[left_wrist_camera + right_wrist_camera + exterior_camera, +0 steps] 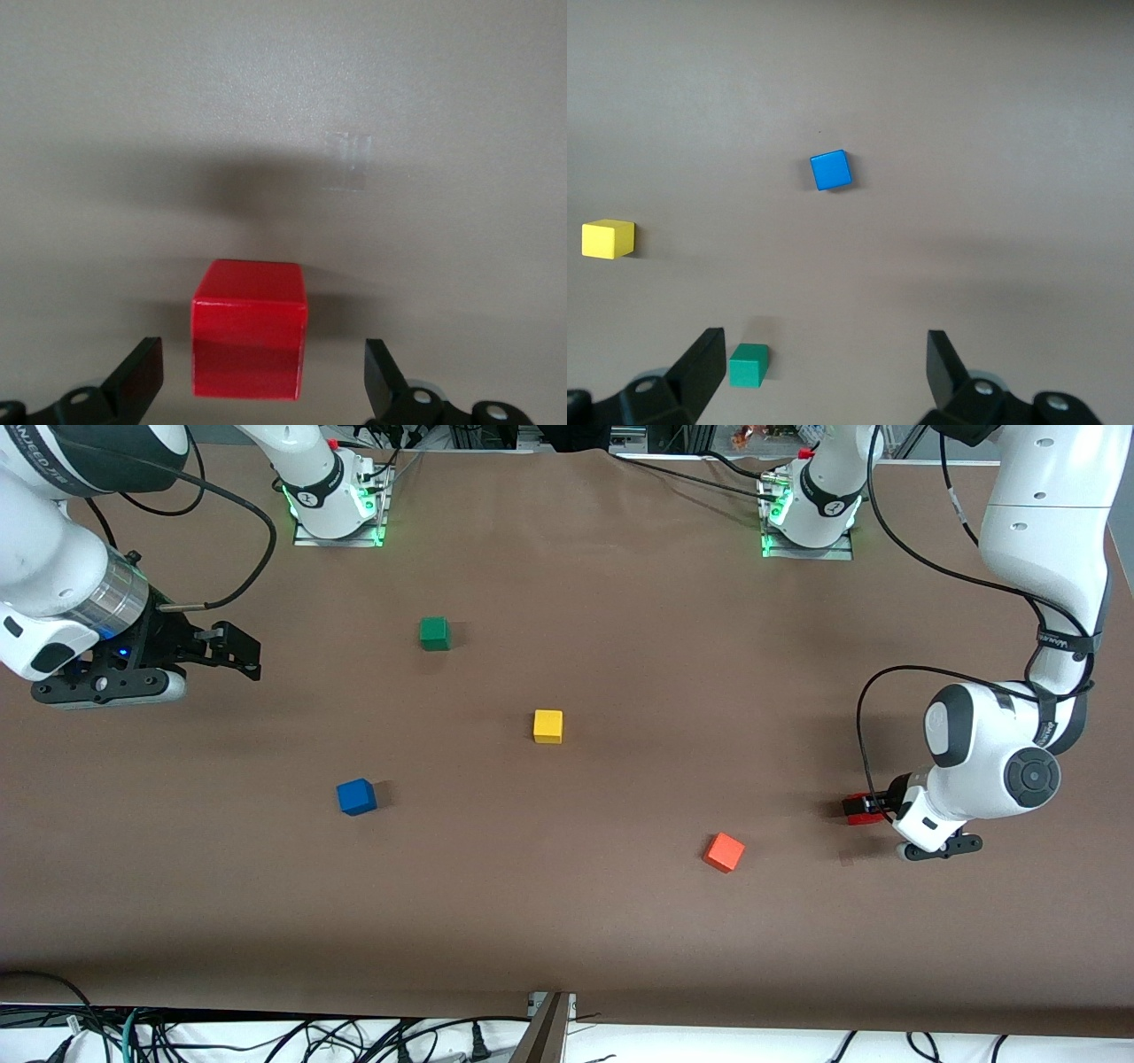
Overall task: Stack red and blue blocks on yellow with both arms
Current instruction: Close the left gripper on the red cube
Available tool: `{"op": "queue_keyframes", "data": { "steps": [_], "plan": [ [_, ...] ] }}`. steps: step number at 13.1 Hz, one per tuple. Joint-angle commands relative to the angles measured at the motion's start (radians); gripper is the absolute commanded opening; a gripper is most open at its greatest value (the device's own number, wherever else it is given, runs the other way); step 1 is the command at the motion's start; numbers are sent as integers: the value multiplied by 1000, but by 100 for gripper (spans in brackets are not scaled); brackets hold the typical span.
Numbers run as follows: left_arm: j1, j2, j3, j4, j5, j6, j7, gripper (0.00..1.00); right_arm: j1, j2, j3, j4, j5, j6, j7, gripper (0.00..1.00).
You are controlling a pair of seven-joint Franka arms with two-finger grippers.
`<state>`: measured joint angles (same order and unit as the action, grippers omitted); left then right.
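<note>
The red block (249, 341) sits between my left gripper's open fingers in the left wrist view, so I should close on it.
The deep red block (858, 817) sits on the table at the left arm's end. My left gripper (864, 808) is down around it and open. In the left wrist view the red block (250, 329) lies between the fingers of the left gripper (261, 376), with a gap on each side. The blue block (356, 796) and the yellow block (547, 726) stand apart on the table. My right gripper (239, 654) is open and empty over bare table at the right arm's end. The right wrist view shows the right gripper (824, 372), the blue block (831, 170) and the yellow block (608, 239).
A green cube (434, 633) stands farther from the front camera than the yellow block; it also shows in the right wrist view (749, 365). An orange-red cube (724, 852) lies nearer to the camera, between the yellow and red blocks. The brown table (620, 620) spreads around them.
</note>
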<state>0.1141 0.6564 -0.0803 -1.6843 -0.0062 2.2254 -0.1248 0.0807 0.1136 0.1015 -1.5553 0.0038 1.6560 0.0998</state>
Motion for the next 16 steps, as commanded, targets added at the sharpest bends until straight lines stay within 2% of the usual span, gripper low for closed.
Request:
{"op": "queue_keyframes", "data": {
  "steps": [1,2,3,9,13,16],
  "plan": [
    [-2,-8,2,-18,2,25,16,100,4,1,0,18,-13,-15,8,100],
    [-2,-8,2,-18,2,25,16,91,4,1,0,18,-13,-15,9,100],
    [-2,-8,2,-18,2,25,17,86,4,1,0,18,-15,-15,9,100],
    [2,-8,2,-25,2,25,43,66,4,3,0,18,-11,-18,9,100],
    [15,-12,2,-20,0,19,82,25,4,3,0,18,-16,-13,8,100],
    [-13,-46,-16,-3,0,10,64,21,-1,11,-2,18,-7,-7,11,100]
  ]
}}
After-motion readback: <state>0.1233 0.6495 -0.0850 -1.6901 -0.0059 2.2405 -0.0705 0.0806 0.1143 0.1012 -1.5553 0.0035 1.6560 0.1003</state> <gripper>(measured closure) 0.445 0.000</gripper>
